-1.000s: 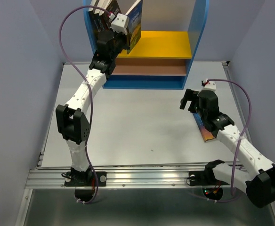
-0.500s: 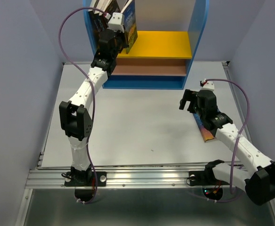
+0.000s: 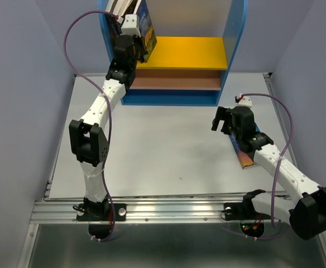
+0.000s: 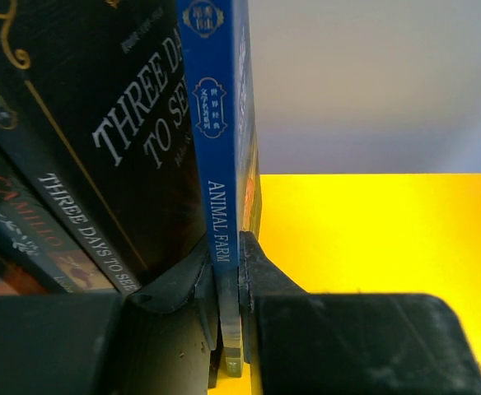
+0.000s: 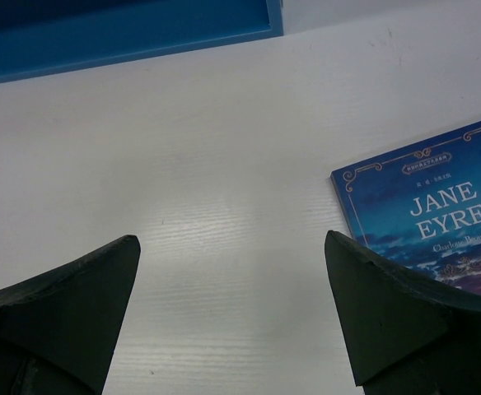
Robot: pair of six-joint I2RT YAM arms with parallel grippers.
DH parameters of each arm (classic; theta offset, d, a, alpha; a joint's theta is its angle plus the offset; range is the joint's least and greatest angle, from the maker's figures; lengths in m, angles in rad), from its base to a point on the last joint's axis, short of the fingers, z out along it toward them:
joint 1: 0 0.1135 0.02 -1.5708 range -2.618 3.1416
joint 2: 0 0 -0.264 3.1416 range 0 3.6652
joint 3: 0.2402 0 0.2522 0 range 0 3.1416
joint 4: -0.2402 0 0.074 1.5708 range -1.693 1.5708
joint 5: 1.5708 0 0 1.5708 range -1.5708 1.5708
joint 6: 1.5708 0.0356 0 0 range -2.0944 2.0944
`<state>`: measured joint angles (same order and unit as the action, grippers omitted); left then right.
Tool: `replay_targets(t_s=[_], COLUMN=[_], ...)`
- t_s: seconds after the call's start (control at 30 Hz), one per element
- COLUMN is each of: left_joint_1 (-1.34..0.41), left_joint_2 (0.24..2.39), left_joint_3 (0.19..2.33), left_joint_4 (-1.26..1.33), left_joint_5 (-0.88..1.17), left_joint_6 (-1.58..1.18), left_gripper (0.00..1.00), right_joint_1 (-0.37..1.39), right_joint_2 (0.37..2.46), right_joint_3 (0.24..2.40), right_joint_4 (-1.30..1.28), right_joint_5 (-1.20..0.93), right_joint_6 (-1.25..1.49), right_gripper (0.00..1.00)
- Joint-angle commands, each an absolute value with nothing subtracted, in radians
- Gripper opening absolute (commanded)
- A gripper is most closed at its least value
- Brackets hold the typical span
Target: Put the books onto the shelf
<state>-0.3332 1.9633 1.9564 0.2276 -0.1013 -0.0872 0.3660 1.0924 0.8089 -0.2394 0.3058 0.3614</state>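
Observation:
The "Animal Farm" book stands upright on the yellow board (image 3: 191, 53) against "Three Days to See" and would stay standing, so my left gripper should open its fingers.
The shelf (image 3: 235, 33) stands at the back of the table. My left gripper (image 3: 141, 37) (image 4: 228, 247) is shut on the spine of a blue "Animal Farm" book (image 4: 217, 148) (image 3: 147, 25). That book stands upright on the yellow upper board (image 3: 191, 53) (image 4: 372, 239), against the dark "Three Days to See" book (image 4: 133, 140). More books (image 3: 123, 8) lean at the shelf's left side. My right gripper (image 3: 223, 121) (image 5: 231, 243) hangs open over the table, empty. A blue "Jane Eyre" book (image 5: 438, 222) (image 3: 242, 156) lies flat just to its right, partly under the arm.
The white table (image 3: 168, 139) spans between the arms and the shelf. The shelf's pinkish-brown lower board (image 3: 177, 82) sits under the yellow one, and its blue base (image 5: 125, 33) lies ahead of the right gripper. Purple walls close in both sides.
My left gripper has swung the blue book from a rightward tilt to upright and moved it left against the other books. The right arm has hardly moved.

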Motion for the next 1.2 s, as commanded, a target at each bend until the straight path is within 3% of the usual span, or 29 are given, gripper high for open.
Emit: replay_targets(t_s=[0.0, 0.17, 0.2, 0.23, 0.37, 0.4, 0.43, 0.47, 0.97, 1.03, 1.07, 1.17], left_joint_1=[-0.318, -0.319, -0.318, -0.318, -0.318, -0.318, -0.318, -0.318, -0.342, -0.348, -0.354, -0.373], left_joint_2=[1.917, 1.908, 1.905, 1.905, 1.896, 1.885, 1.879, 1.87, 1.729, 1.694, 1.681, 1.619], left_joint_3=[1.959, 1.941, 1.94, 1.94, 1.931, 1.925, 1.908, 1.898, 1.786, 1.76, 1.75, 1.703], left_joint_4=[0.313, 0.324, 0.324, 0.322, 0.318, 0.319, 0.327, 0.331, 0.339, 0.336, 0.325, 0.302], left_joint_5=[-0.161, -0.187, -0.19, -0.195, -0.224, -0.229, -0.229, -0.226, -0.198, -0.212, -0.212, -0.218], left_joint_6=[-0.09, -0.101, -0.106, -0.104, -0.118, -0.123, -0.126, -0.138, -0.164, -0.167, -0.169, -0.169], left_gripper=[0.07, 0.11, 0.19, 0.33, 0.37, 0.43, 0.57, 0.6, 0.72, 0.77, 0.99, 0.99], right_joint_1=[0.36, 0.36, 0.36, 0.36, 0.36, 0.36, 0.36, 0.36, 0.36, 0.36, 0.36, 0.36], right_joint_2=[1.098, 1.106, 1.108, 1.109, 1.109, 1.109, 1.109, 1.108, 1.106, 1.101, 1.101, 1.098], right_joint_3=[0.847, 0.851, 0.853, 0.853, 0.854, 0.853, 0.853, 0.851, 0.845, 0.847, 0.847, 0.853], right_joint_4=[-0.225, -0.225, -0.225, -0.225, -0.224, -0.224, -0.225, -0.224, -0.225, -0.227, -0.227, -0.233], right_joint_5=[0.301, 0.295, 0.293, 0.293, 0.291, 0.291, 0.291, 0.29, 0.264, 0.268, 0.27, 0.264], right_joint_6=[0.35, 0.348, 0.35, 0.348, 0.348, 0.348, 0.348, 0.348, 0.376, 0.382, 0.387, 0.402], right_gripper=[1.0, 1.0, 1.0, 1.0, 1.0, 1.0, 1.0, 1.0, 1.0, 1.0, 1.0, 1.0])
